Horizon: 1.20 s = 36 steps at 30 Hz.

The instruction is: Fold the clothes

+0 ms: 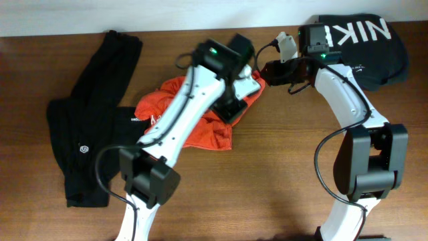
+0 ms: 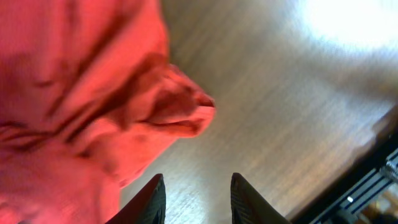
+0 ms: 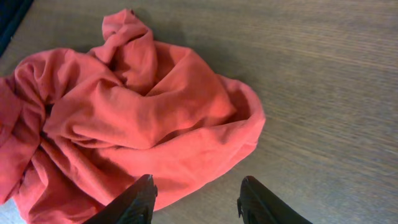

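Note:
The left gripper grabs the T-shirt's edge (image 1: 237,120) (image 2: 149,157) next, apart from the hem at my right gripper, to spread the T-shirt for folding.
The orange-red T-shirt (image 1: 200,127) lies crumpled on the wooden table at the centre. It also shows in the left wrist view (image 2: 74,106) and in the right wrist view (image 3: 137,118). My left gripper (image 1: 234,108) hovers over the shirt's right edge; its jaws (image 2: 196,199) are open and empty, with the cloth beside the left finger. My right gripper (image 1: 265,71) is just right of the shirt's upper corner; its jaws (image 3: 196,199) are open and empty at the cloth's hem. A long black garment (image 1: 87,140) with a small white logo lies at the left.
A black garment with large white lettering (image 1: 371,37) lies at the back right, behind the right arm. Bare wooden table (image 1: 267,187) spreads in front of the shirt. The left arm's wrist is above the shirt's right side; the right arm's is to the right of the shirt.

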Tool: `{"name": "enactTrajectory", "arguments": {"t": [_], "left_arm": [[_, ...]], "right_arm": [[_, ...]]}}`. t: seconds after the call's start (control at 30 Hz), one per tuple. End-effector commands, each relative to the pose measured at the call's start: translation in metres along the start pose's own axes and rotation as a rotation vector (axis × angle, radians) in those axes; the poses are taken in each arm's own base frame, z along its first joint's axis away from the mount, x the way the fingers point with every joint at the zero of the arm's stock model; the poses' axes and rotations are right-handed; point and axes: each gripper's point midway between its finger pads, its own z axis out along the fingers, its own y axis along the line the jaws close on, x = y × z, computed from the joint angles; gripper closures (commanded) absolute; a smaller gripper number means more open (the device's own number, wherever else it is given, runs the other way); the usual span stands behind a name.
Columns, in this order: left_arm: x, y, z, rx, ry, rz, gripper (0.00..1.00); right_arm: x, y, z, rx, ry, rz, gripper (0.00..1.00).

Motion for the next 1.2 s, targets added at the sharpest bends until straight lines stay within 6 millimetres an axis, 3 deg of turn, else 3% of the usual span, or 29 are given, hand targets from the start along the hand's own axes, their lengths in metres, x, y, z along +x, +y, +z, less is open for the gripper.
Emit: {"name": "enactTrajectory", "arguments": {"t": [0.0, 0.3, 0.47, 0.53, 0.73, 0.9, 1.07, 1.17], "left_arm": [[0.005, -0.018, 0.018, 0.031, 0.042, 0.047, 0.66], [0.020, -0.021, 0.058, 0.041, 0.122, 0.054, 0.66], [0.023, -0.018, 0.087, 0.027, 0.135, -0.106, 0.60], [0.023, -0.003, 0.098, -0.057, 0.130, -0.195, 0.58], [0.014, 0.023, 0.105, -0.201, 0.066, -0.338, 0.51], [0.008, 0.025, 0.114, -0.200, 0.049, -0.337, 0.49], [0.018, 0.025, 0.133, -0.194, 0.112, -0.338, 0.50], [0.024, 0.024, 0.139, -0.192, 0.140, -0.338, 0.57]], "right_arm": [[-0.009, -0.007, -0.005, -0.002, -0.037, 0.018, 0.50], [-0.026, -0.013, -0.006, 0.011, -0.106, 0.047, 0.47], [-0.042, -0.034, -0.016, 0.033, -0.181, 0.107, 0.42], [-0.047, -0.041, -0.020, 0.038, -0.206, 0.113, 0.39], [-0.049, -0.046, -0.023, 0.045, -0.221, 0.114, 0.35], [-0.051, -0.047, -0.024, 0.047, -0.228, 0.112, 0.35], [-0.053, -0.047, -0.024, 0.048, -0.234, 0.109, 0.35], [-0.053, -0.048, -0.024, 0.052, -0.236, 0.109, 0.34]]}}
